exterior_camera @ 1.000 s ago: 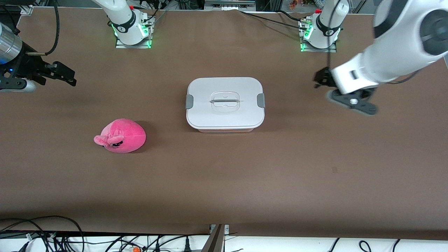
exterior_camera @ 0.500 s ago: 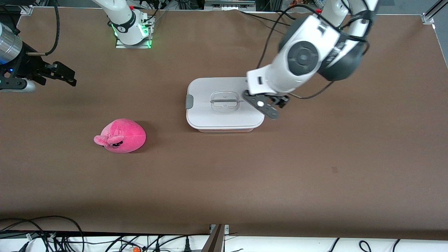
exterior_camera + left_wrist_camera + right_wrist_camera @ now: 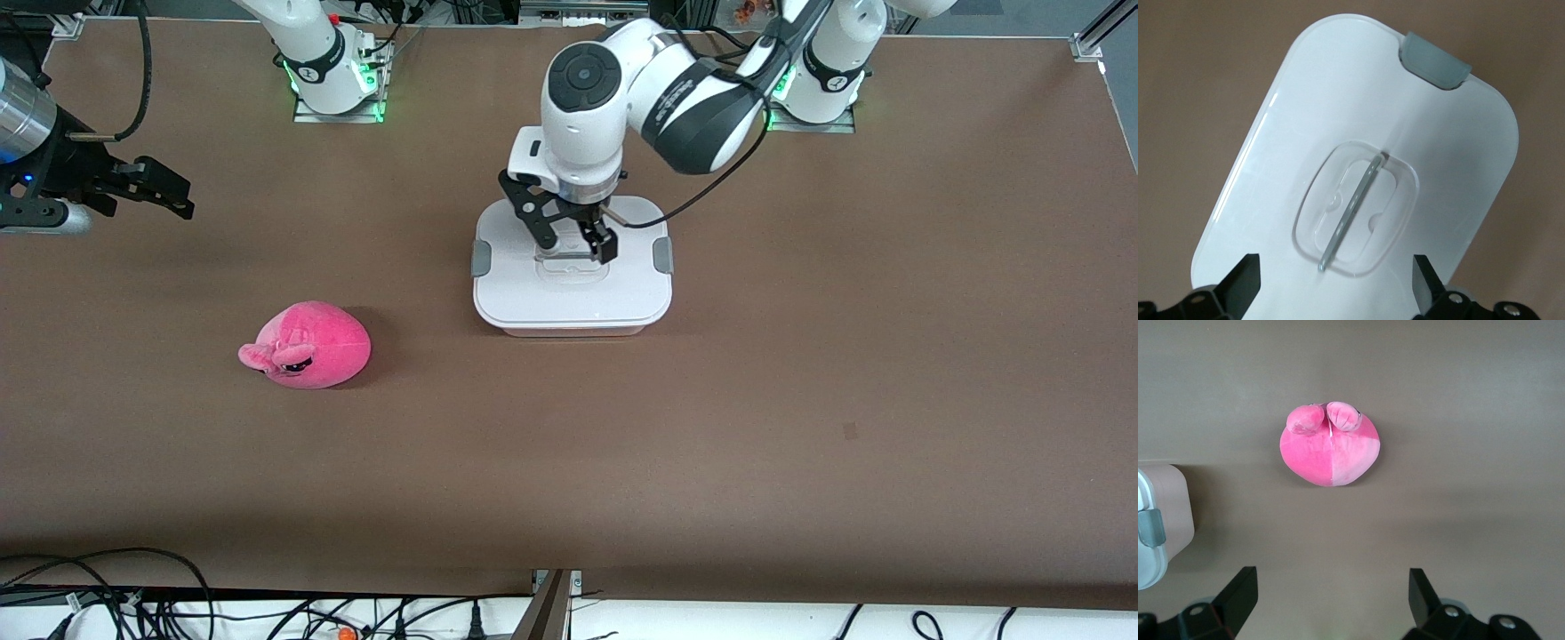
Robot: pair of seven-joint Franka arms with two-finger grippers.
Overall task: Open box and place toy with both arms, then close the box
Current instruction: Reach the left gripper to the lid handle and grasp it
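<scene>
The left gripper isn't ready to close on the bar yet and should first move down about 5 cm toward the handle bar (image 3: 1351,210), because the handle bar is beyond the robot's fingers in the left wrist view.
The box (image 3: 569,298) stands shut at the table's middle, with its white lid, grey side clips (image 3: 662,255) and clear centre handle (image 3: 573,260). My left gripper (image 3: 573,242) hangs open just over the handle, one finger to each side of it. In the left wrist view the lid (image 3: 1305,120), handle bar (image 3: 1351,210) and one clip (image 3: 1435,61) show above the open left gripper (image 3: 1335,283). The pink toy (image 3: 307,345) lies toward the right arm's end, nearer the front camera than the box. My right gripper (image 3: 173,196) waits open over bare table; its wrist view shows the toy (image 3: 1330,447) and the open right gripper (image 3: 1331,593).
The brown table (image 3: 800,400) carries only the box and the toy. The two arm bases (image 3: 333,80) stand along its back edge. Cables (image 3: 133,604) hang below the edge nearest the front camera. A corner of the box (image 3: 1165,513) shows in the right wrist view.
My left arm has swung in from the left arm's end of the table to over the box lid, and its gripper now straddles the handle. The right arm has not moved.
</scene>
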